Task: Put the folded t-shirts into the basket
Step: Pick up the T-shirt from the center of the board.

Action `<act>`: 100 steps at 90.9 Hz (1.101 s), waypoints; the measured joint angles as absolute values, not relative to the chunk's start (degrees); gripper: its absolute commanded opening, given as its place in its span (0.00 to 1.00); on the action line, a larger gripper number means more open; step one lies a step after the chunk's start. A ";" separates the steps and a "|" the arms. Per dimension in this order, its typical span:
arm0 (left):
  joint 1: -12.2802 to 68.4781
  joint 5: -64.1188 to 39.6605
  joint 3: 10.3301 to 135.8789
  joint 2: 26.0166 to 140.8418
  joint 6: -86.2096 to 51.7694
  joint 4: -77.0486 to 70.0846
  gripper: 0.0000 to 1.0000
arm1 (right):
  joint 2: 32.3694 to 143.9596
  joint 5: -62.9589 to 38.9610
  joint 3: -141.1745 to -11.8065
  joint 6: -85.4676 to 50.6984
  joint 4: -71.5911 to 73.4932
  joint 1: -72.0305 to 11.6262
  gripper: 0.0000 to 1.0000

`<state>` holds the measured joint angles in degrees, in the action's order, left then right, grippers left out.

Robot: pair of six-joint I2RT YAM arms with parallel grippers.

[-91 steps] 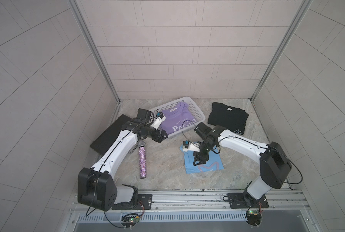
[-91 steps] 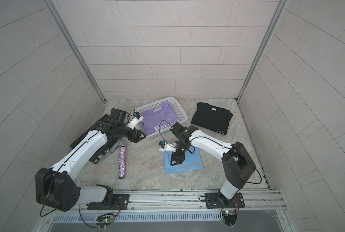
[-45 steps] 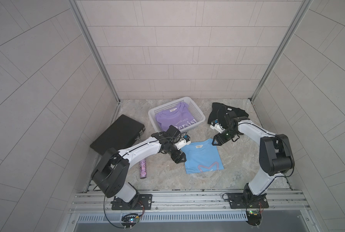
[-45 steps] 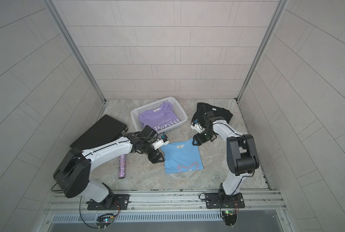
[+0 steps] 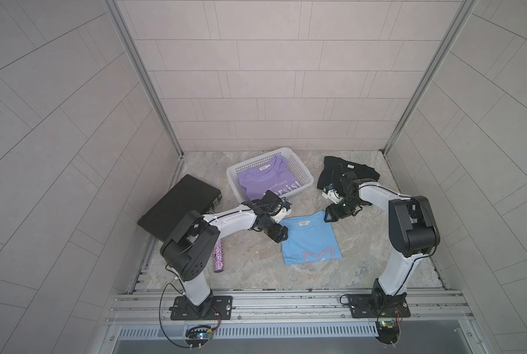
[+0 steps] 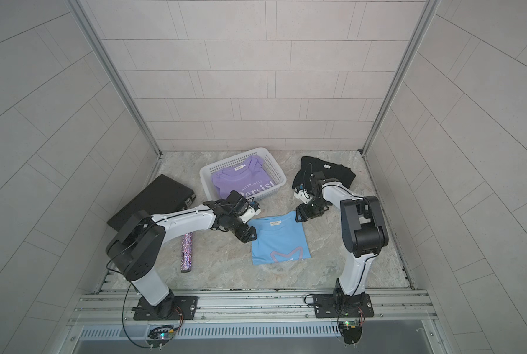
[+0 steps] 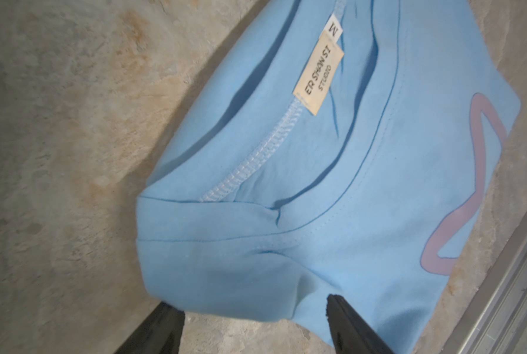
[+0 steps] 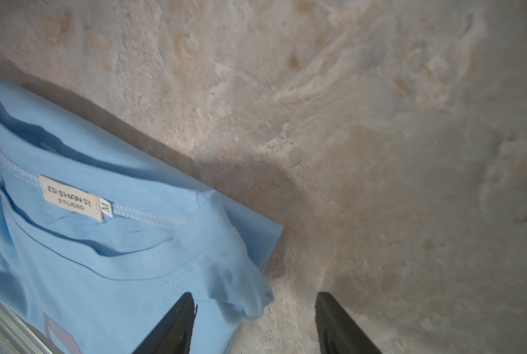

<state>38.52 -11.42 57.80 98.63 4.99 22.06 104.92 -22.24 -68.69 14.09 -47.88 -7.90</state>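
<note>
I should lay the folded blue t-shirt flat into the basket (image 5: 305, 171), so next my left gripper should grip it by its shoulder corner (image 5: 285, 226) opposite my right gripper.
In both top views a light blue folded t-shirt (image 5: 309, 245) (image 6: 279, 242) with a pink line lies flat on the stone floor. My left gripper (image 5: 279, 234) (image 7: 251, 303) stands open at its far-left corner, and that corner sits between the jaws. At the far-right corner my right gripper (image 5: 332, 214) (image 8: 254, 296) is open too, with the shoulder fold (image 8: 243, 294) between its fingers. The white basket (image 5: 305, 171) at the back holds the lilac "Persist" t-shirt (image 5: 265, 184). A black t-shirt (image 5: 357, 171) lies at the back right, partly behind my right arm.
A flat black hard case (image 5: 179, 208) lies at the left beside my left arm. A glittery purple tube (image 5: 218, 257) rests near the left arm's base. A metal rail (image 5: 286, 298) runs along the front edge, and tiled walls close three sides.
My left arm swung from the basket down to the blue t-shirt's left corner. My right arm pulled back from over the blue t-shirt to its right corner. The t-shirts have not moved.
</note>
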 measured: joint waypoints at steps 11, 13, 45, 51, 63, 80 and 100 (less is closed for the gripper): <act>39.48 -11.20 57.76 99.11 3.01 19.38 0.74 | 105.23 -22.28 -68.69 13.72 -47.53 -7.90 0.63; 39.59 -11.05 57.76 99.31 2.68 19.00 0.73 | 105.36 -22.28 -68.69 13.67 -47.46 -7.88 0.63; 39.79 -8.05 50.70 93.41 -0.21 14.17 0.77 | 106.19 -23.51 -68.71 13.50 -47.31 -7.53 0.62; 39.79 -8.05 50.41 91.35 -0.51 13.39 0.77 | 106.19 -23.53 -68.71 13.50 -47.33 -7.49 0.62; 39.75 -8.43 51.05 93.01 -1.02 12.16 0.77 | 106.19 -23.64 -68.71 13.50 -47.33 -7.49 0.61; 38.74 -9.54 52.60 98.94 -2.02 11.40 0.75 | 106.63 -24.36 -68.73 13.98 -47.31 -7.49 0.56; 38.61 -11.11 54.37 101.49 -2.04 10.24 0.63 | 107.26 -26.59 -68.73 14.57 -47.66 -7.40 0.47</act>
<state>38.61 -11.11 54.37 101.49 -2.04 10.24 107.26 -26.59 -68.73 14.57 -47.66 -7.40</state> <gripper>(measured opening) 0.667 0.492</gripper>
